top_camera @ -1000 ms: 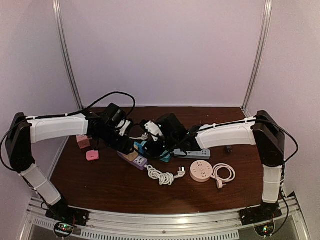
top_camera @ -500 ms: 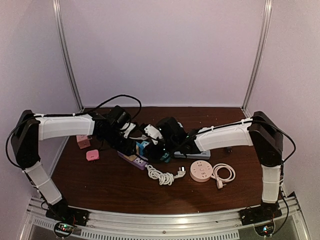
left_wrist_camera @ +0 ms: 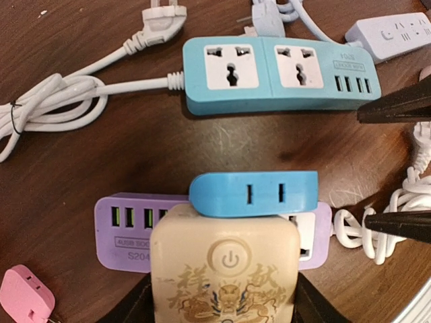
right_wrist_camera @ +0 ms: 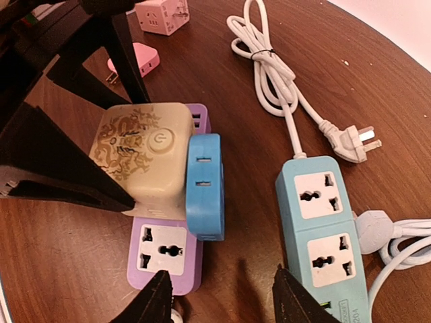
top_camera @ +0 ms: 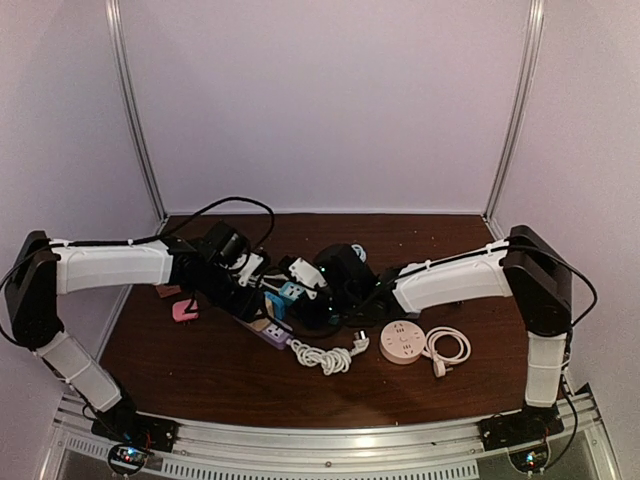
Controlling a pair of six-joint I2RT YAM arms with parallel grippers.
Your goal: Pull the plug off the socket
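Note:
I need to pull the blue adapter off next, so I need to grab it with my right gripper by the flat sides of its end that sticks out past the cream plug (left_wrist_camera: 225, 269).
A cream cube plug (left_wrist_camera: 225, 269) with a gold dragon print and a power button sits on the purple socket strip (left_wrist_camera: 128, 232). A flat blue adapter (left_wrist_camera: 252, 195) is stuck to the plug's far side. My left gripper (left_wrist_camera: 225, 296) is shut on the cream plug, one dark finger against each flank. From the right wrist the plug (right_wrist_camera: 145, 158) covers one end of the purple strip (right_wrist_camera: 165, 252). My right gripper (right_wrist_camera: 225, 296) is open. One finger hangs over the strip's free end, the other over bare table beside the teal strip (right_wrist_camera: 323, 229).
The teal power strip (left_wrist_camera: 279, 74) lies just beyond the purple one, its white cord (left_wrist_camera: 47, 111) coiled to the side. A pink plug (right_wrist_camera: 138, 64) and a pink cube (right_wrist_camera: 161, 15) lie further out. A round pink socket (top_camera: 402, 342) and a white strip (left_wrist_camera: 394, 30) lie to the right.
My left jaws have narrowed onto the cream plug. Both arms and the purple strip have shifted slightly toward the near edge.

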